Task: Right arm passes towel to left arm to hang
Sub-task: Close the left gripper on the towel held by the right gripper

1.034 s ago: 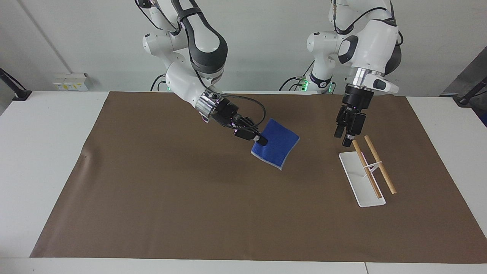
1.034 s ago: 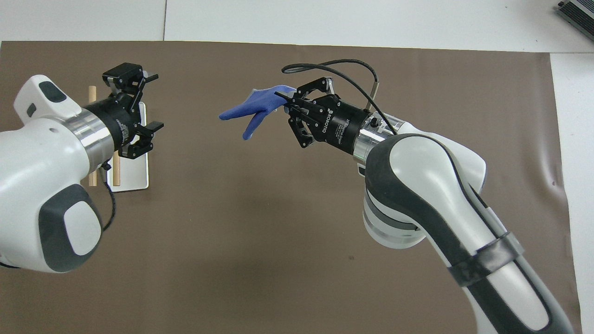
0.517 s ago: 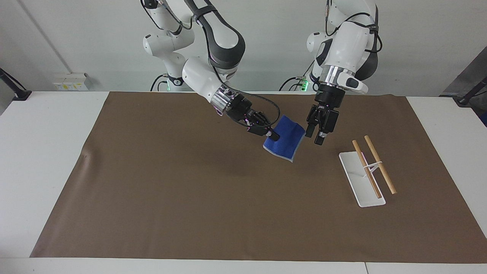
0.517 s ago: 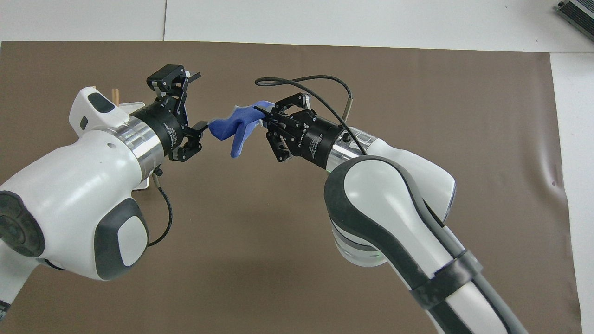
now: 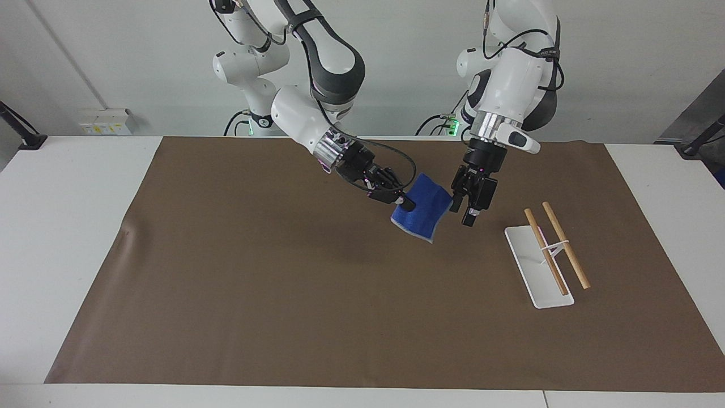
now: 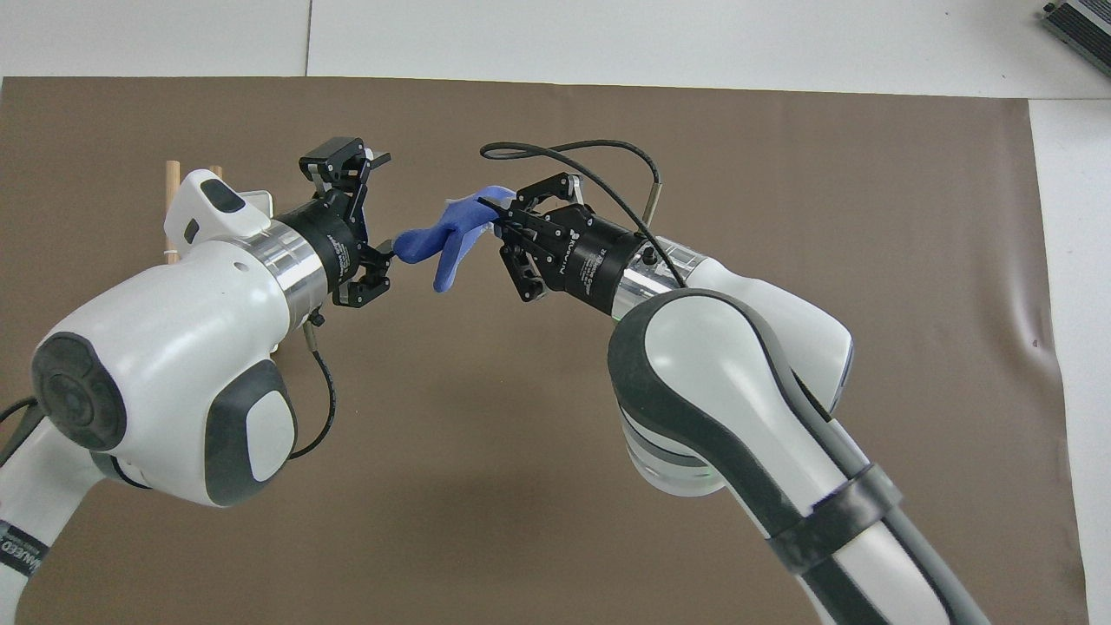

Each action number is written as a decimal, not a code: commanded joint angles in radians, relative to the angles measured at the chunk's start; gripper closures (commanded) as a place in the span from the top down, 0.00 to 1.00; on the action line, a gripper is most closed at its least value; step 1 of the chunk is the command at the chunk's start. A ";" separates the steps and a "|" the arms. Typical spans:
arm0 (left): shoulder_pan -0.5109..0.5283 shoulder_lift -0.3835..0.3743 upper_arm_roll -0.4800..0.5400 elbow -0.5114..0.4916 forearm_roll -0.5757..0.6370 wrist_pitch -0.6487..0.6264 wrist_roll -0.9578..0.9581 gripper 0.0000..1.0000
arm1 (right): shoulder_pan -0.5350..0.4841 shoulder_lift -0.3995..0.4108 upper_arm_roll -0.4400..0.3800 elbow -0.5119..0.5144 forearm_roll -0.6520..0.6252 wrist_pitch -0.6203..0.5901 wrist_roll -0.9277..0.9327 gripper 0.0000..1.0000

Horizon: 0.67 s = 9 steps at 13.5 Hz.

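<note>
The blue towel's loose corner (image 6: 406, 246) sticks out while the rest droops slack (image 6: 450, 257) from my right gripper. I need to grab that corner with my left gripper next.
The blue towel (image 5: 423, 214) hangs in the air over the middle of the brown mat, drooping from one corner. My right gripper (image 5: 405, 202) is shut on that corner, its cable looping off the wrist. In the overhead view the towel (image 6: 444, 240) stretches from the right gripper (image 6: 496, 210) toward my left gripper (image 6: 382, 208). The left gripper (image 5: 461, 213) stands open right beside the towel's free edge, pointing down. The towel's free corner reaches one left fingertip (image 6: 388, 254); the other fingertip stands well apart from the cloth.
A white tray (image 5: 527, 255) carrying two wooden rods (image 5: 558, 243) sits on the mat toward the left arm's end of the table. The brown mat (image 5: 283, 311) covers most of the white table (image 5: 68, 226). Both arms' big elbows (image 6: 738, 365) fill the overhead view's lower half.
Both arms have moved toward each other over the mat's middle. The left gripper left the rack and closed in on the towel's free edge. The right gripper still holds the towel.
</note>
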 commanded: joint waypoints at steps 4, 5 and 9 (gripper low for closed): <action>-0.007 -0.024 0.003 -0.004 -0.011 -0.108 0.002 0.92 | -0.007 0.010 0.005 0.015 0.026 0.011 -0.009 0.00; -0.007 -0.024 0.003 -0.003 -0.011 -0.108 0.002 0.84 | -0.007 0.010 0.005 0.015 0.027 0.009 -0.009 0.00; -0.008 -0.015 -0.012 0.019 -0.012 -0.110 -0.015 0.70 | -0.009 0.012 0.005 0.015 0.042 0.006 -0.009 0.00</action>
